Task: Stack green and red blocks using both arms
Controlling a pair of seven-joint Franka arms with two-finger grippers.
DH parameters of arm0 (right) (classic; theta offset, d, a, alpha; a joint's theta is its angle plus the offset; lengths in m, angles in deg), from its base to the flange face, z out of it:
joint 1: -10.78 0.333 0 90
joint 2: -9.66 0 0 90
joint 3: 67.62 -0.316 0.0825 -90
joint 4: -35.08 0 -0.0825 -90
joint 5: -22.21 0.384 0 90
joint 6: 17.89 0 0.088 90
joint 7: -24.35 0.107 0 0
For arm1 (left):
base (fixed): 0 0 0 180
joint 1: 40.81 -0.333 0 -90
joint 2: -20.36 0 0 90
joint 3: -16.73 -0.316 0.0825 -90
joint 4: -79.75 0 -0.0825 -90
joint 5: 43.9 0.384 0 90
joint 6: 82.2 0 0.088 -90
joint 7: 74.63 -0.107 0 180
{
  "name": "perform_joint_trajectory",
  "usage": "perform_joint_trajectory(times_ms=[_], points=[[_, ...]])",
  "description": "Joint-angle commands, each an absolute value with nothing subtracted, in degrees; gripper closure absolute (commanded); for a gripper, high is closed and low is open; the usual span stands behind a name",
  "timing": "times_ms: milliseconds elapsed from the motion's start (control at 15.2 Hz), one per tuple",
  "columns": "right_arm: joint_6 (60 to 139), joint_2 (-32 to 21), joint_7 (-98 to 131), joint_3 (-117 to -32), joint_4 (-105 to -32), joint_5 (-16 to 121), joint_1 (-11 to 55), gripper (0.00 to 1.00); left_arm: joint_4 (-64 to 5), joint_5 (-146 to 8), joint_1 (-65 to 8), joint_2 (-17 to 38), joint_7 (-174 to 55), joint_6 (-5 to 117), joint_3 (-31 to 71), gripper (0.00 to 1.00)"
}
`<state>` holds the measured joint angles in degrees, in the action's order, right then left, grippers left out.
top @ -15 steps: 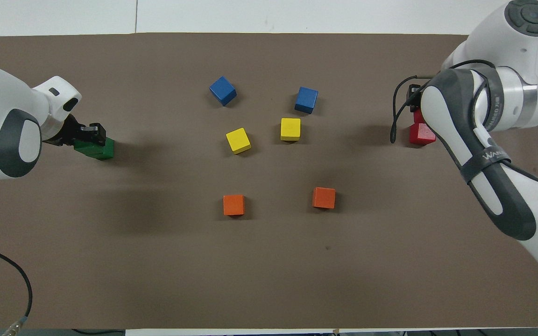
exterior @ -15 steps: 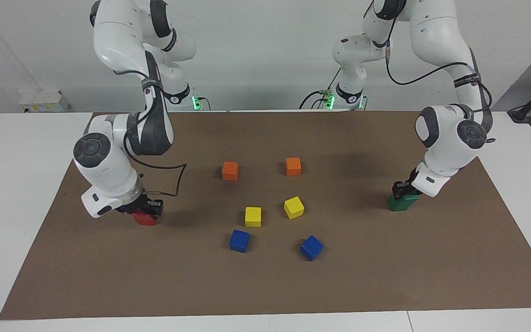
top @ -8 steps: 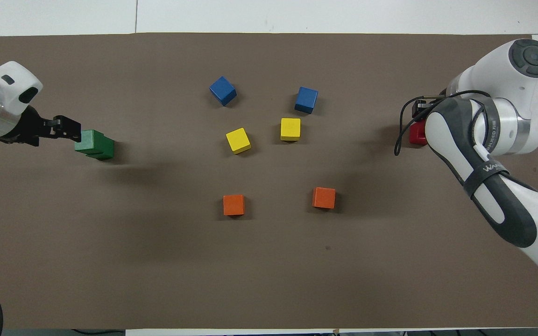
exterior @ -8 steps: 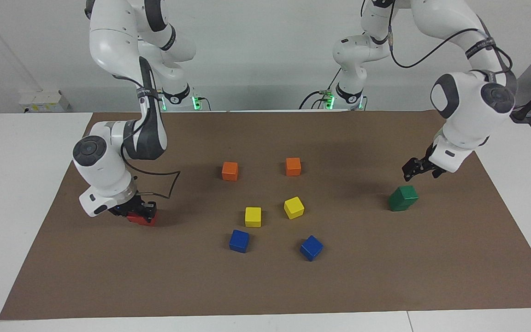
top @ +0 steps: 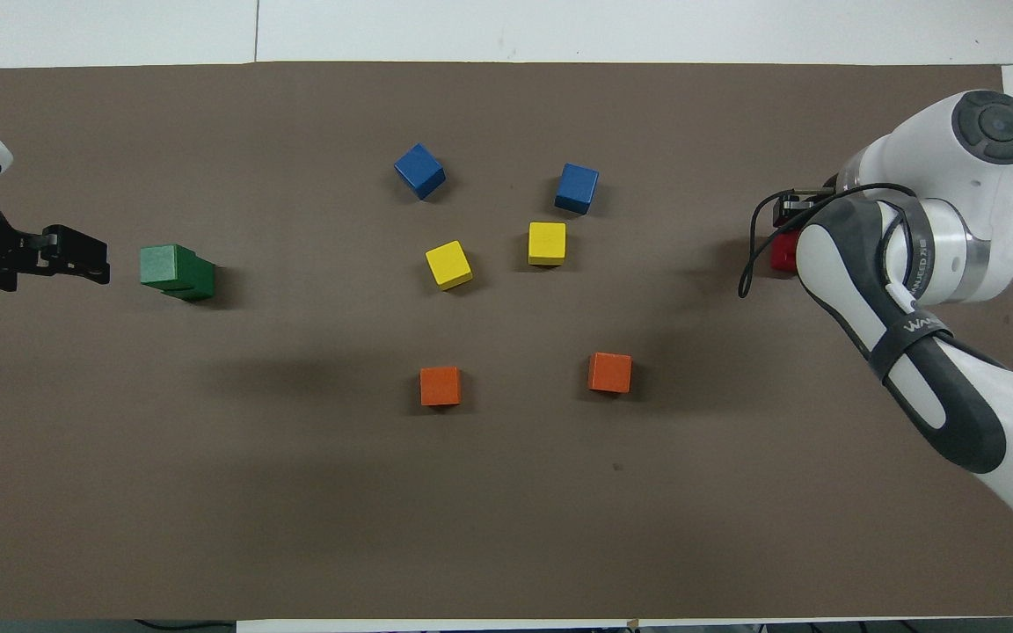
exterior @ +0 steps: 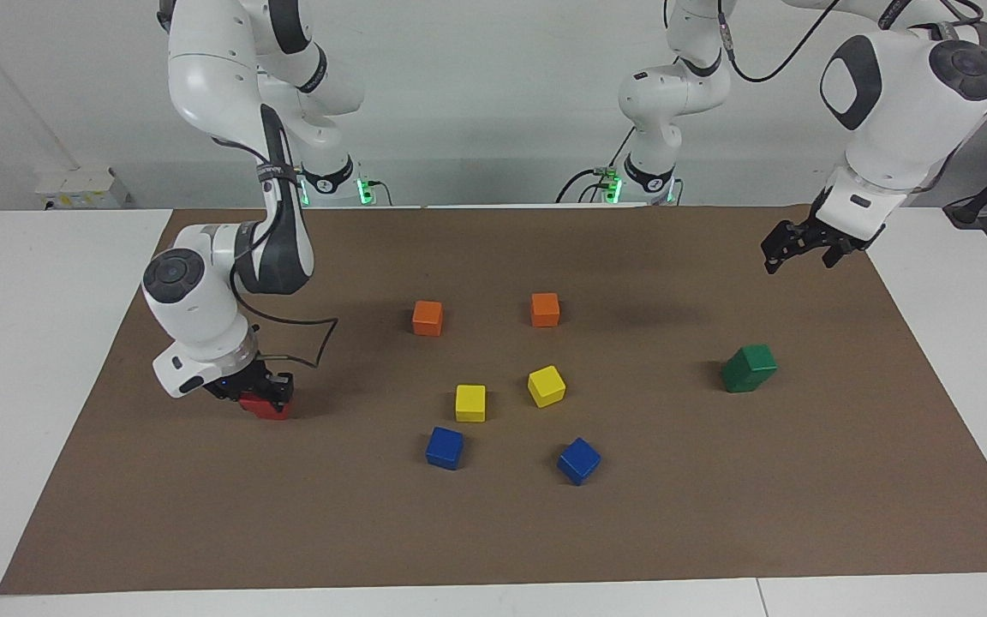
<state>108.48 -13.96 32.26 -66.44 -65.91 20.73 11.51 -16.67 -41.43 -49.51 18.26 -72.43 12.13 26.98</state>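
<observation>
The robot's right gripper needs to let go, because its fingers are above the red block at the end of the mat and the block would stay standing.
Two dark-green blocks point(exterior: 749, 368) stand stacked, the upper one slightly offset, at the left arm's end of the mat; they also show in the overhead view point(top: 174, 271). My left gripper point(exterior: 800, 255) is open and empty, raised in the air above the mat's edge at that end; it also shows in the overhead view point(top: 93, 262). My right gripper point(exterior: 264, 390) is low at the right arm's end, shut on a red block point(exterior: 266, 405). The arm mostly hides the red blocks point(top: 783, 253) from above, so I cannot make out the second one.
Two orange cubes point(exterior: 427, 317) point(exterior: 545, 309), two yellow cubes point(exterior: 470, 402) point(exterior: 546, 385) and two blue cubes point(exterior: 445, 447) point(exterior: 578, 460) lie in the middle of the brown mat point(exterior: 493, 531). White table shows around the mat.
My left gripper let go of the green blocks, rose and drew back toward the robots. My right gripper stayed low on the red block, shifting only slightly.
</observation>
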Motion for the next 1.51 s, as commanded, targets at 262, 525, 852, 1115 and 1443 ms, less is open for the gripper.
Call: perform_joint_trajectory(times_ms=[262, 525, 852, 1115, 1443], points=[[109.1, -12.4, 36.2, -67.0, -68.3, 21.0, 11.0, 0.0, -18.9, -42.5, -47.9, 21.4, -72.9, 10.8, 26.4, 0.0], [104.2, -11.4, 36.1, -67.0, -64.7, 20.7, 11.3, 0.0, -19.5, -42.5, -47.4, 22.4, -73.0, 10.1, 25.3, 0.0], [87.5, -5.7, 34.1, -67.2, -53.9, 19.9, 12.8, 0.0, -20.0, -42.5, -45.6, 22.8, -73.3, 10.8, 24.5, 0.0], [78.2, 2.0, 24.2, -67.2, -53.9, 20.0, 12.5, 0.0, -19.6, -42.5, -44.9, 22.6, -73.3, 11.4, 23.9, 0.0], [70.2, 7.0, 23.7, -67.0, -53.9, 20.5, 11.8, 0.0, -17.3, -42.1, -44.9, 21.6, -73.2, 10.8, 24.5, 0.0]])
